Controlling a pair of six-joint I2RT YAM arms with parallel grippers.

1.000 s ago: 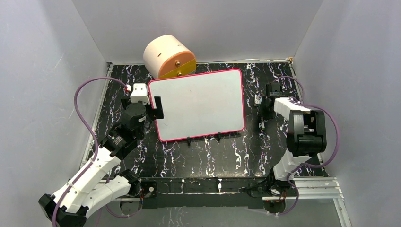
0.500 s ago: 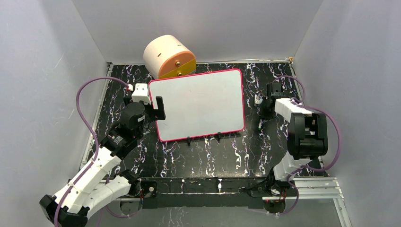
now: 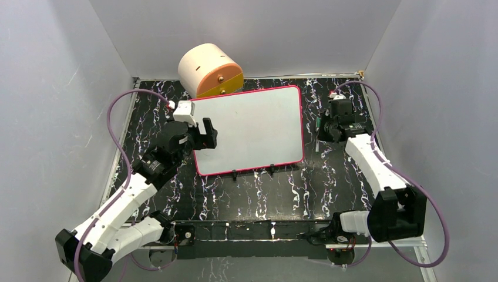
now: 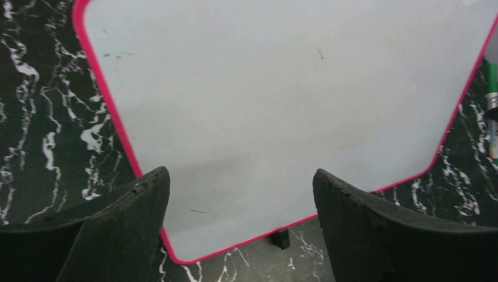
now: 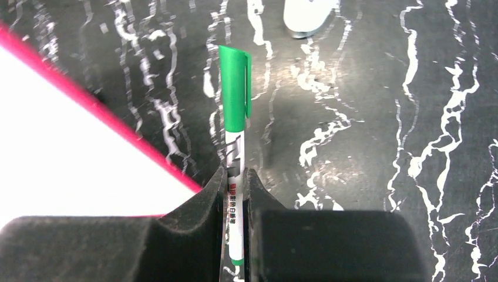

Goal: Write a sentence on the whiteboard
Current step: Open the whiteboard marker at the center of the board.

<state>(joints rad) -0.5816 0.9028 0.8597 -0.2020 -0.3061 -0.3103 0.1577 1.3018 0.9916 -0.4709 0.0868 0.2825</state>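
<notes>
The marker should next be uncapped for writing, so my left gripper should grab it by its green cap [image 3: 318, 123] [image 4: 492, 78]. My right gripper will then let go of the white body of the marker and grip it again nearer its end.
The whiteboard [image 3: 246, 126] is propped up at a slant on the black marbled table, with a red-pink rim and a blank white face. The sentence does not show on it [image 4: 282, 88]; only faint specks mark the surface. My left gripper [image 3: 205, 136] hovers over the board's left near corner, its jaws wide open with nothing between them [image 4: 241, 176]. My right gripper [image 5: 235, 176] is just right of the board and is shut on the white barrel of a green-capped marker [image 5: 235, 111]. The cap points away from the fingers. The marker [image 3: 318, 126] is held up above the table.
A cream and orange round box [image 3: 210, 70] stands behind the board's far left corner. Two small black clips [image 3: 235, 173] stick out from the board's near edge. A small white object [image 5: 305, 14] lies on the table beyond the marker. Grey walls enclose the table.
The right arm has lifted up, its elbow swinging back, and its jaws have closed on the marker. The left gripper has shifted right, further over the board's left edge, still open.
</notes>
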